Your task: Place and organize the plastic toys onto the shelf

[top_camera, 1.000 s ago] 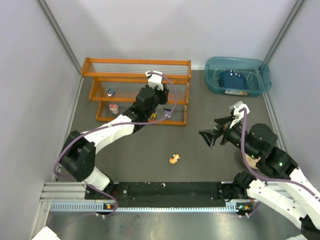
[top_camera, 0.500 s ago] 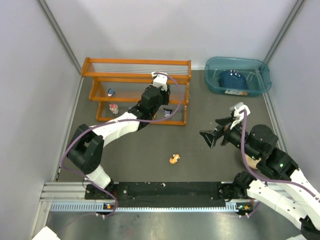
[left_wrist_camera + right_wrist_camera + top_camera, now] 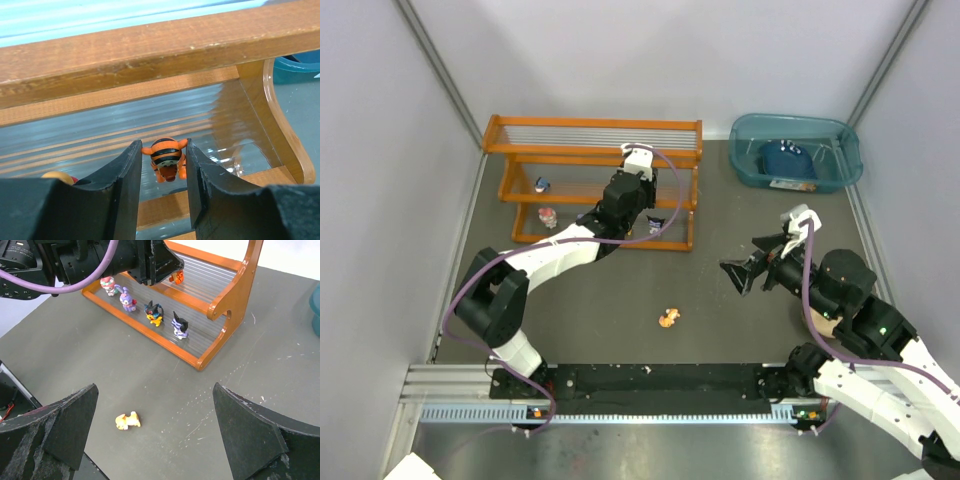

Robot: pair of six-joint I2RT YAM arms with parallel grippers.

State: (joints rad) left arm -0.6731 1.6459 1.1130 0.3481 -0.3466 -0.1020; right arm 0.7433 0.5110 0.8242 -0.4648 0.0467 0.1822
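The tiger toy (image 3: pixel 165 157) hangs close over the silvery rods of the shelf's middle level, inside that level's front edge, and would land there. Now my left gripper opens.
My left gripper (image 3: pixel 162 165) is shut on an orange, black-striped tiger toy (image 3: pixel 165 157), holding it just above the middle tier of the orange shelf (image 3: pixel 150 45). The right wrist view shows the same toy (image 3: pixel 176 276) at the black fingertips over the silvery rods. Several toys stand in a row on the lowest tier: a pink one (image 3: pixel 106 285), a purple one (image 3: pixel 127 300), a black and yellow one (image 3: pixel 153 312) and a black striped one (image 3: pixel 179 324). A yellow toy (image 3: pixel 127 420) lies on its side on the table. My right gripper (image 3: pixel 155 430) hangs open above the table, to the toy's right.
A teal bin (image 3: pixel 750 165) with a dark blue item (image 3: pixel 785 158) inside stands at the back right. A small blue toy (image 3: pixel 542 184) sits on the shelf's left part. Grey walls close in the table on both sides.
The left gripper has shifted slightly right along the shelf with the tiger toy, then held still. The right arm has hardly moved.
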